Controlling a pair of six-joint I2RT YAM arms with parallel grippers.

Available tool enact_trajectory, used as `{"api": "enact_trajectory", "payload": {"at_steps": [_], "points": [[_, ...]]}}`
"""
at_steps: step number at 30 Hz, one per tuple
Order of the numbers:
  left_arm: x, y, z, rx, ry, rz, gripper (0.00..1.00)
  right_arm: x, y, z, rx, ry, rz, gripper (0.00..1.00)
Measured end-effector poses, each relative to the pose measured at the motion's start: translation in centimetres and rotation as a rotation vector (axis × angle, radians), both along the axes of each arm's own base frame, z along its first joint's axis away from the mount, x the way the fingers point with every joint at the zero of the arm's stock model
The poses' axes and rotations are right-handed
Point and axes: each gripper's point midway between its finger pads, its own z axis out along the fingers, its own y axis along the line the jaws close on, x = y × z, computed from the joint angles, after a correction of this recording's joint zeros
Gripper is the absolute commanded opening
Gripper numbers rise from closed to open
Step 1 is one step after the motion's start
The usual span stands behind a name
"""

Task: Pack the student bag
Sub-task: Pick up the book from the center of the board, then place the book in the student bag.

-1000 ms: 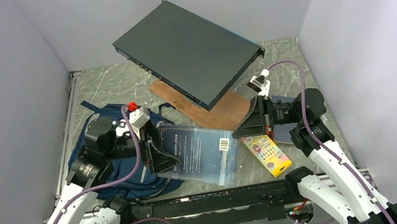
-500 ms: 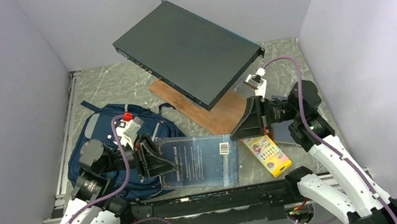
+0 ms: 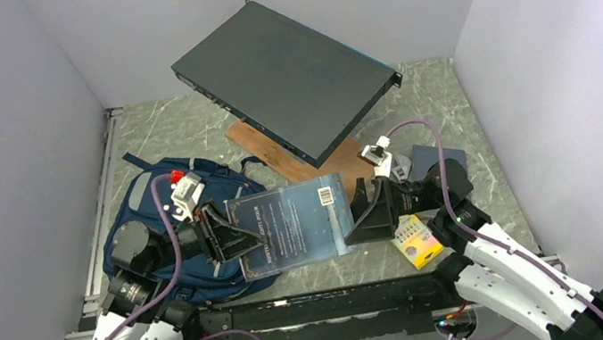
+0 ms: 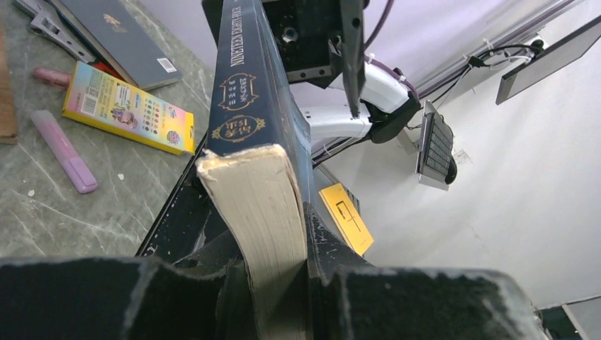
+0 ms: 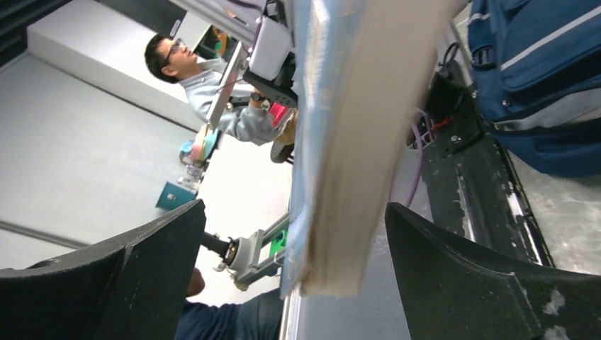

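My right gripper should next grab the book [image 3: 293, 225] by its edge away from the bag, so the opposite edge is free to go in.
The student bag [image 3: 140, 203], navy with light stripes, lies flat at the left of the table; a corner of the student bag [image 5: 538, 71] shows in the right wrist view. A dark blue book [image 3: 293, 225] in clear wrap hangs above the table between the arms. My left gripper [image 3: 232, 239] is shut on the book's left edge, and the page block [image 4: 266, 212] is pinched between the jaws. My right gripper [image 3: 354, 218] stands open around the right edge, and the book [image 5: 354, 142] sits between its spread fingers [image 5: 453, 269] with gaps on both sides.
A large black flat unit [image 3: 288, 73] leans at the back over a brown board [image 3: 330, 170]. A crayon box [image 3: 417, 241] and a dark notebook [image 3: 435, 154] lie at the right. A pink marker [image 4: 67, 152] lies near the crayon box [image 4: 127, 106].
My left gripper has shut on the book's left edge. My right gripper has let go and opened wide. The book has stayed in the air and shifted a little left.
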Motion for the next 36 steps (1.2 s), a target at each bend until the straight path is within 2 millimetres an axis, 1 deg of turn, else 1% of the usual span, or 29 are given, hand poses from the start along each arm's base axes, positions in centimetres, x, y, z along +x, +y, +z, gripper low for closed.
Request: {"api": "enact_trajectory", "payload": {"at_steps": [1,2,3,4,5,6,7,8,9,10,11,12,13,15,16,18,19,20,22,24,26,29,33,34,36], "points": [[0.2,-0.1,-0.1,0.001,0.010,0.001,0.00,-0.4,0.4,0.0,0.008,0.005,0.011,0.99],[0.4,-0.2,-0.2,0.003,0.021,0.002,0.00,-0.7,0.6,0.1,0.017,0.002,0.020,0.94],[0.5,-0.3,-0.2,0.004,0.034,0.003,0.00,-1.0,0.8,0.3,0.029,0.001,0.029,0.83],[0.6,-0.3,-0.3,0.003,0.041,0.002,0.00,-1.1,1.1,0.5,0.040,-0.001,0.034,0.65],[0.7,-0.4,-0.4,0.003,0.047,0.003,0.00,-1.2,1.3,0.7,0.049,-0.002,0.038,0.38],[0.8,-0.4,-0.5,0.004,0.053,0.004,0.00,-1.1,1.5,0.7,0.054,0.004,0.038,0.14],[0.8,-0.4,-0.5,0.002,0.057,0.005,0.01,-0.8,1.6,0.5,0.053,0.016,0.031,0.00],[0.8,-0.4,-0.4,0.001,0.057,0.006,0.14,-0.5,1.8,0.2,0.046,0.037,0.024,0.00],[0.7,-0.3,-0.3,0.005,0.054,0.012,0.33,-0.2,2.0,-0.4,0.028,0.072,0.019,0.00],[0.7,-0.2,-0.4,0.018,0.064,0.020,0.58,0.0,2.2,-0.8,0.016,0.086,0.010,0.00],[0.9,-0.1,-0.7,0.038,0.068,0.034,0.79,0.3,2.2,-1.2,0.004,0.093,-0.005,0.00],[1.4,0.1,-1.2,0.078,0.083,0.074,0.93,0.6,2.3,-1.6,-0.019,0.105,-0.029,0.00],[2.1,0.5,-2.0,0.132,0.121,0.130,0.99,0.8,2.4,-2.2,-0.048,0.122,-0.051,0.00],[3.7,1.6,-3.7,0.244,0.178,0.260,1.00,1.8,2.3,-3.9,-0.140,0.155,-0.131,0.00],[4.4,2.3,-4.8,0.303,0.204,0.320,1.00,2.3,2.0,-5.1,-0.197,0.168,-0.178,0.00],[5.1,3.5,-7.0,0.409,0.242,0.392,0.99,2.8,1.3,-7.1,-0.290,0.180,-0.245,0.00],[5.2,3.9,-8.0,0.451,0.256,0.402,0.98,2.8,0.7,-8.5,-0.346,0.191,-0.277,0.00],[5.1,4.1,-8.9,0.488,0.270,0.401,0.94,2.8,0.1,-9.6,-0.393,0.205,-0.300,0.00],[4.9,4.1,-10.7,0.545,0.297,0.389,0.89,2.5,-1.3,-11.9,-0.494,0.231,-0.345,0.00],[4.5,3.6,-12.6,0.625,0.313,0.365,0.83,2.0,-2.4,-13.2,-0.559,0.240,-0.373,0.00],[3.6,2.9,-14.6,0.746,0.306,0.328,0.80,1.7,-3.4,-14.1,-0.604,0.237,-0.401,0.00],[2.9,1.9,-17.0,0.955,0.264,0.294,0.70,1.6,-4.5,-15.1,-0.666,0.230,-0.437,0.00],[4.9,1.2,-19.9,1.182,0.216,0.361,0.48,1.8,-5.1,-15.7,-0.716,0.229,-0.459,0.00],[5.4,1.2,-20.5,1.228,0.201,0.384,0.47,1.8,-5.1,-15.7,-0.719,0.229,-0.458,0.00],[6.1,1.4,-21.5,1.307,0.171,0.422,0.47,1.9,-5.0,-15.6,-0.718,0.230,-0.456,0.00]]}}
